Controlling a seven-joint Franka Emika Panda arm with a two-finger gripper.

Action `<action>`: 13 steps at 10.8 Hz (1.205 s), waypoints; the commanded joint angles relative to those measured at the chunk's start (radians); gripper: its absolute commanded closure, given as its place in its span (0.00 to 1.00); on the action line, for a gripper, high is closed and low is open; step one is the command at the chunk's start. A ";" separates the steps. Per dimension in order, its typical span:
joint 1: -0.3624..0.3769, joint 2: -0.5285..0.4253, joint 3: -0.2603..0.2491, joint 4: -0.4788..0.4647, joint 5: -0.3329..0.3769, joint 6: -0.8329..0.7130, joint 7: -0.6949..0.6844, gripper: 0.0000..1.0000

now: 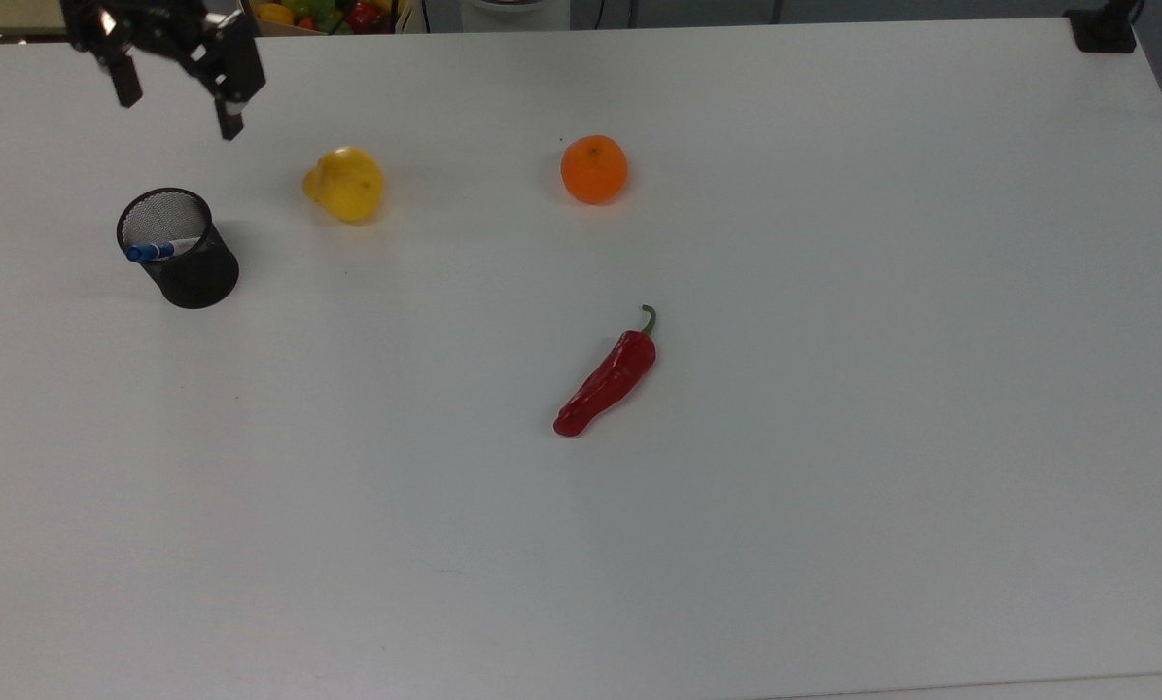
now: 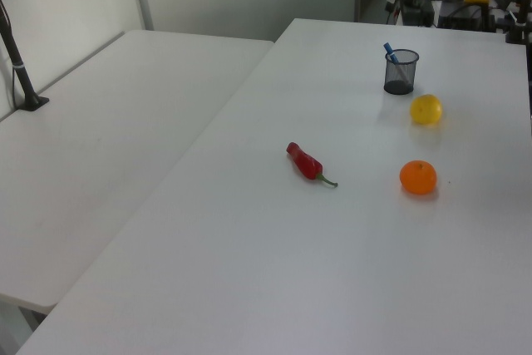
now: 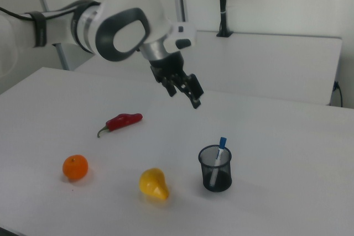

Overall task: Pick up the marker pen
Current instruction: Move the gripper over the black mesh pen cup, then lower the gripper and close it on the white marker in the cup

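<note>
The marker pen needs to come out of the mesh cup (image 2: 400,73), so my gripper needs to pick up the pen next by its blue cap (image 2: 388,50).
The marker pen (image 1: 156,251) is a slim white pen with a blue cap. It stands tilted in a black mesh cup (image 1: 188,261) at the top view's left, its cap poking over the rim. In the right view the marker pen (image 3: 219,155) leans in the cup (image 3: 215,169), and in the left view its blue cap (image 2: 388,50) sticks up from the cup (image 2: 400,73). My gripper (image 1: 178,109) hangs open above the table, beyond the cup in the top view. The same gripper (image 3: 185,98) is up and to the left of the cup in the right view, with nothing between its fingers.
A yellow fruit (image 1: 345,184) lies just right of the cup in the top view, an orange (image 1: 594,169) farther right, and a red pepper (image 1: 608,375) near the middle. A box of fruit (image 1: 333,14) sits beyond the table's far edge. A second white table (image 2: 108,130) adjoins in the left view.
</note>
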 commanded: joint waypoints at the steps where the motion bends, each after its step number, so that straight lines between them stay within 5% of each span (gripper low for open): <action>1: -0.012 0.087 -0.054 -0.007 0.021 0.110 -0.066 0.00; 3: -0.033 0.141 -0.063 -0.005 0.024 0.187 -0.065 0.00; 8: -0.039 0.224 -0.061 -0.002 0.027 0.261 -0.081 0.27; 11: -0.045 0.259 -0.061 0.005 0.044 0.265 -0.100 0.28; 13: -0.045 0.272 -0.060 0.007 0.043 0.267 -0.102 0.38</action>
